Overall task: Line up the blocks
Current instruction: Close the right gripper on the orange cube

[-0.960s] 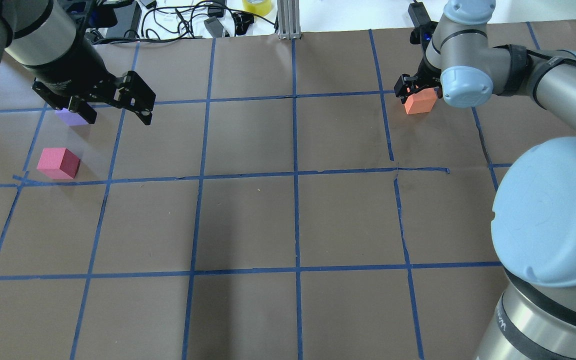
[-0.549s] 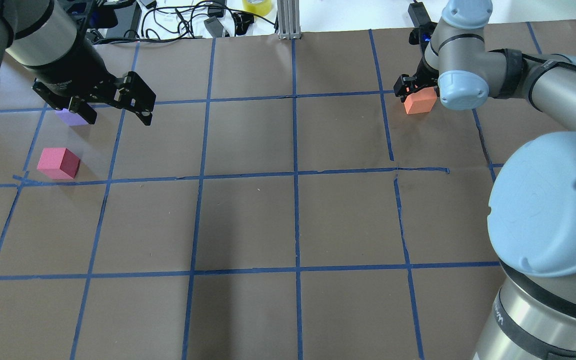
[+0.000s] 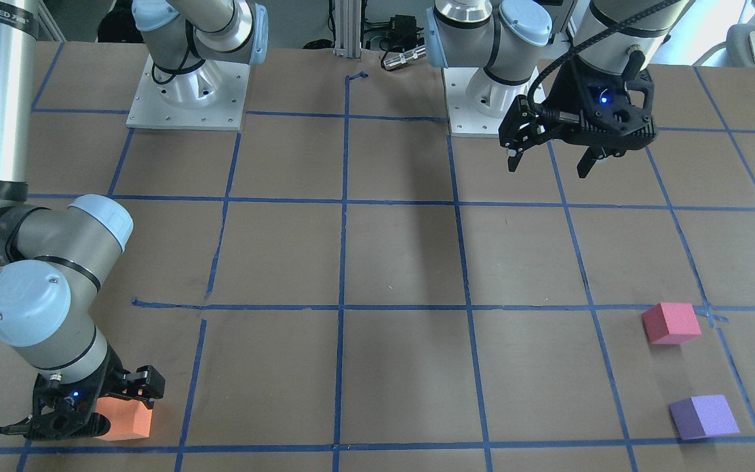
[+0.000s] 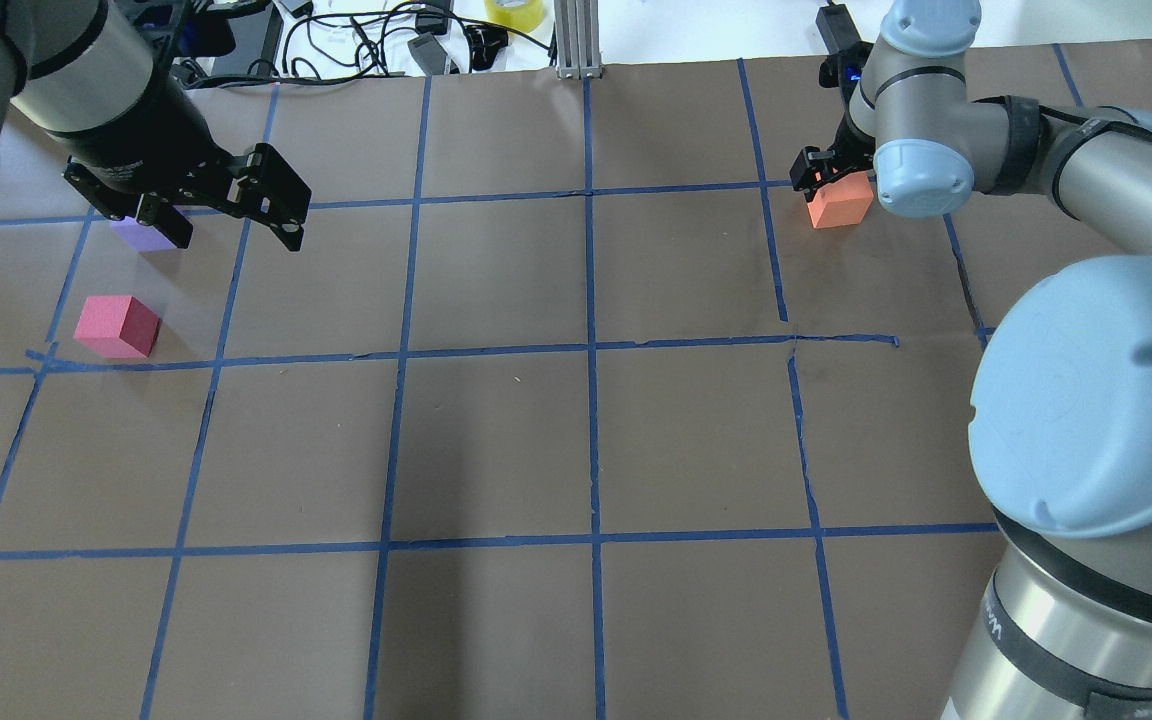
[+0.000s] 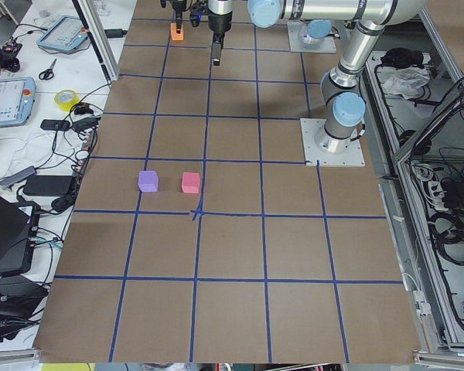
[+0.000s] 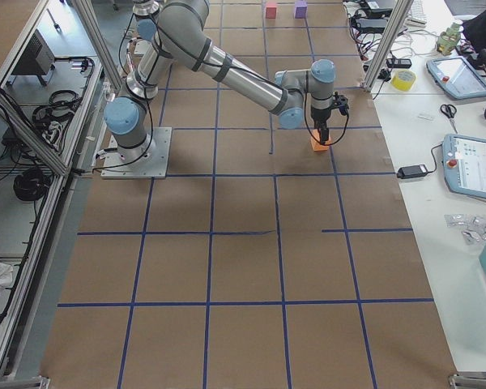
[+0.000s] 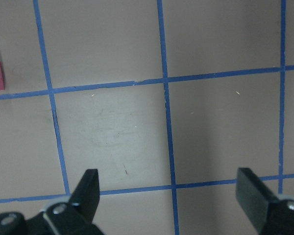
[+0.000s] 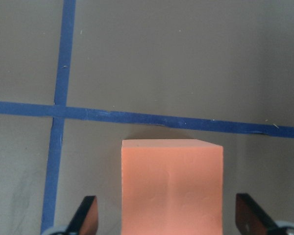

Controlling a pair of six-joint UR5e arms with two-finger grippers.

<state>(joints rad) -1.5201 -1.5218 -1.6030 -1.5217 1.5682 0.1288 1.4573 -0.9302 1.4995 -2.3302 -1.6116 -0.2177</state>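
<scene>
The right gripper grips the orange block (image 4: 839, 208) by its opposite sides next, to set it into the line.
The orange block (image 4: 839, 208) sits on the table at the far right and shows large in the right wrist view (image 8: 171, 186). My right gripper (image 8: 169, 218) is open and low, with one finger on each side of the orange block and a gap to each. The pinkish-red block (image 4: 116, 326) and the purple block (image 4: 141, 236) sit close together at the far left. They also show in the front view, pinkish-red (image 3: 670, 322) and purple (image 3: 704, 416). My left gripper (image 4: 236, 232) is open and empty, held high above the table, partly covering the purple block in the overhead view.
Brown paper with a blue tape grid (image 4: 591, 345) covers the table. Cables, a tape roll (image 4: 514, 12) and a metal post (image 4: 576, 40) lie beyond the far edge. Both arm bases (image 3: 184, 92) stand on the robot's side.
My right arm's elbow and wrist have shifted slightly over the orange block. The blocks and my left arm have not moved.
</scene>
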